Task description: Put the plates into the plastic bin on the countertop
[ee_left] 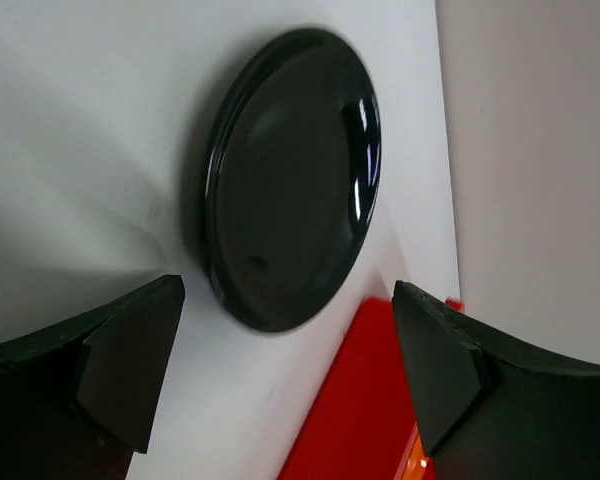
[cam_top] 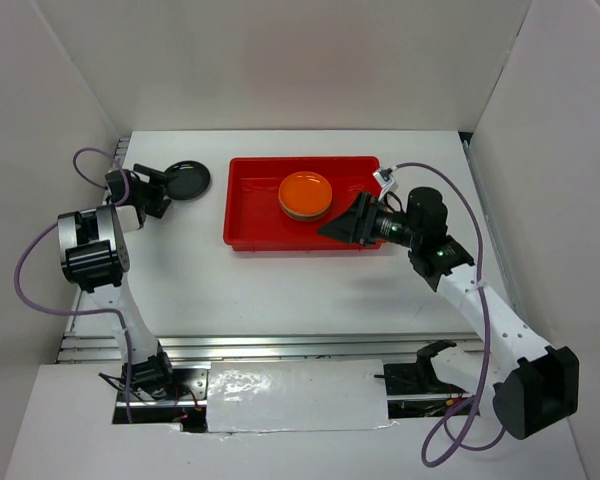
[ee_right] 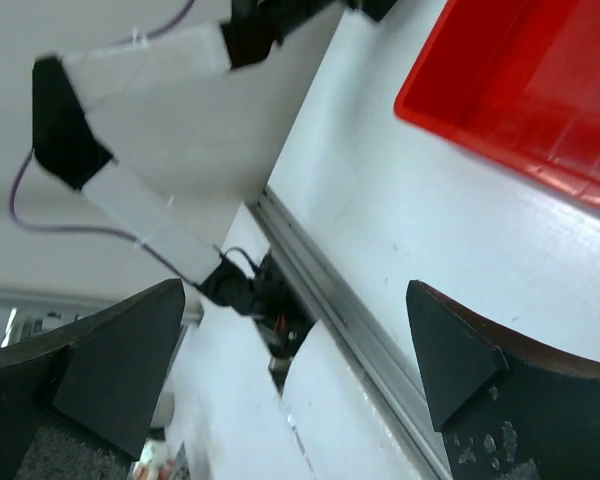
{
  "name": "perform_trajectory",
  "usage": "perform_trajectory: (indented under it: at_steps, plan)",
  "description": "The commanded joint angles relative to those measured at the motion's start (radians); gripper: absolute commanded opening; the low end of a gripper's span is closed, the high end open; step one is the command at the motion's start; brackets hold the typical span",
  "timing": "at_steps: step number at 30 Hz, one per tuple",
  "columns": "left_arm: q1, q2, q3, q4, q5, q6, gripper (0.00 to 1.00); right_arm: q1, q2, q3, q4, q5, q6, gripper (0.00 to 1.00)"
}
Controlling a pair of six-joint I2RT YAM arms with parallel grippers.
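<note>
My left gripper grips the black plate's rim (cam_top: 170, 186) next, to stack the black plate in the red plastic bin (cam_top: 255, 225).
An orange plate (cam_top: 305, 194) tops a small stack inside the red plastic bin (cam_top: 255, 225) on the white countertop (cam_top: 280, 290). One black plate (cam_top: 188, 180) lies flat on the countertop, left of the bin. My left gripper (cam_top: 165, 190) is open just beside that plate's near-left edge. In the left wrist view the black plate (ee_left: 290, 180) lies ahead of the open left gripper (ee_left: 285, 370), with nothing between its fingers, and the bin (ee_left: 365, 400) lies at the lower right. My right gripper (cam_top: 340, 228) hangs open and empty over the bin's right front part. In the right wrist view the right gripper (ee_right: 290, 370) is wide apart and the bin (ee_right: 540, 90) is at the upper right.
White walls close in the countertop at the back and both sides. A metal rail (cam_top: 280, 345) runs along the front edge, also seen as the rail (ee_right: 340, 300) in the right wrist view. Purple cables (cam_top: 30, 270) loop beside each arm.
</note>
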Motion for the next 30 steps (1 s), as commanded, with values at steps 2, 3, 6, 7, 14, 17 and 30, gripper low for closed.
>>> perform_trajectory:
  at_steps: [2, 3, 6, 7, 14, 17, 30]
  plan:
    - [-0.005, 0.134, 0.116, 0.025, -0.053, -0.007, 0.98, 0.050, -0.096, -0.015, 0.061, -0.064, -0.007, 1.00]
    - [-0.005, 0.146, 0.126, 0.014, -0.063, -0.006, 0.95, 0.050, -0.122, -0.013, 0.052, -0.068, -0.008, 1.00]
    - [-0.008, 0.175, 0.150, -0.057, -0.108, -0.004, 0.87, 0.049, -0.158, 0.003, 0.020, -0.067, -0.021, 1.00]
    - [-0.009, 0.180, 0.147, -0.058, -0.125, -0.004, 0.83, 0.047, -0.164, 0.011, 0.010, -0.063, -0.022, 1.00]
    - [-0.010, 0.211, 0.191, -0.126, -0.140, 0.005, 0.16, 0.026, -0.196, 0.043, -0.034, -0.056, -0.022, 1.00]
    - [-0.012, 0.172, 0.196, -0.161, -0.155, 0.007, 0.00, 0.010, -0.198, 0.060, -0.059, -0.051, -0.034, 1.00]
    - [-0.204, -0.345, 0.450, -0.552, -0.159, 0.298, 0.00, -0.120, -0.251, 0.109, -0.283, 0.122, -0.081, 1.00]
